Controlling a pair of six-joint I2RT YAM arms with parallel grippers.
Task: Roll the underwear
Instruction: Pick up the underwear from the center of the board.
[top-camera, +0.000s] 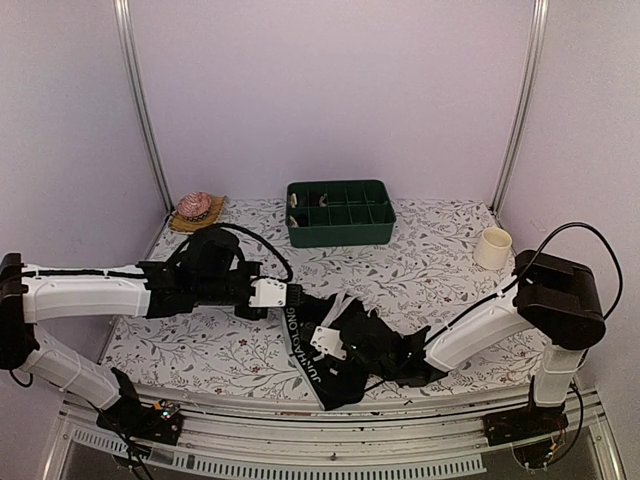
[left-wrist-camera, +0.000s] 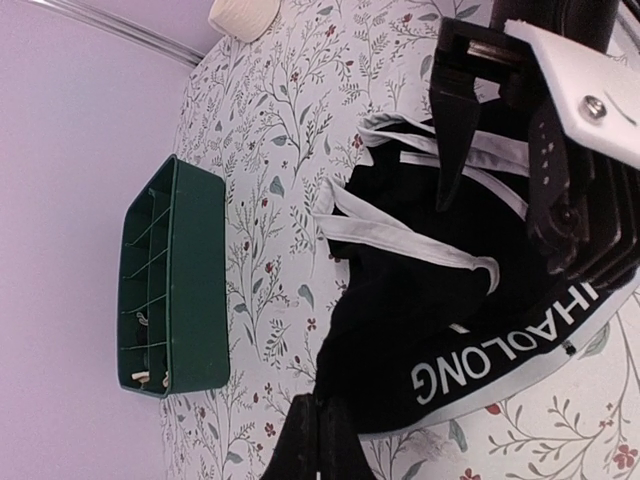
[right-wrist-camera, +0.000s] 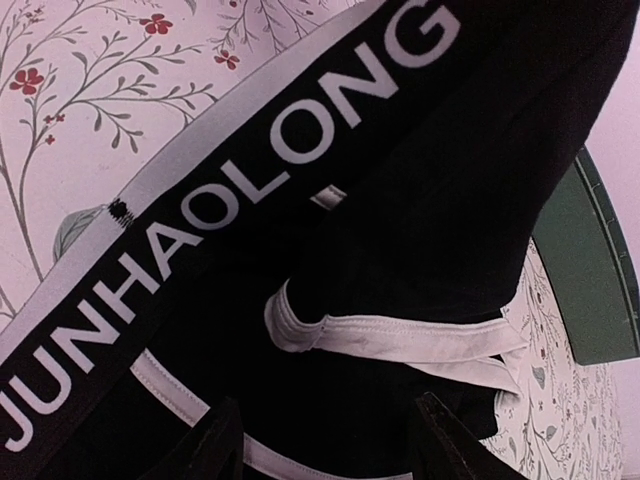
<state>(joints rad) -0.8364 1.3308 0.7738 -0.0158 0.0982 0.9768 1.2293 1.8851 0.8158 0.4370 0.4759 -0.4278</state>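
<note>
I will next grab the striped underwear's white-striped fold with my right gripper, away from my left gripper's waistband corner, to stretch the underwear for rolling.
The striped underwear (top-camera: 335, 365) lies crumpled at the table's near middle. It is black with white stripes and a JUNHAOLONG waistband (right-wrist-camera: 200, 230). It also shows in the left wrist view (left-wrist-camera: 420, 300). My left gripper (top-camera: 301, 296) is shut, its fingertips (left-wrist-camera: 318, 425) pinching the fabric's corner by the waistband. My right gripper (top-camera: 340, 330) is open just above the fabric, its fingers (right-wrist-camera: 215, 445) either side of a white-striped fold (right-wrist-camera: 400, 335). It shows in the left wrist view too (left-wrist-camera: 500, 150). The plain underwear with the orange tag is not in clear view.
A green compartment tray (top-camera: 340, 212) stands at the back middle, also in the left wrist view (left-wrist-camera: 170, 280). A cream cup (top-camera: 494, 248) stands at the right. A pink object on a wooden coaster (top-camera: 196, 208) sits at the back left. The underwear reaches the table's near edge.
</note>
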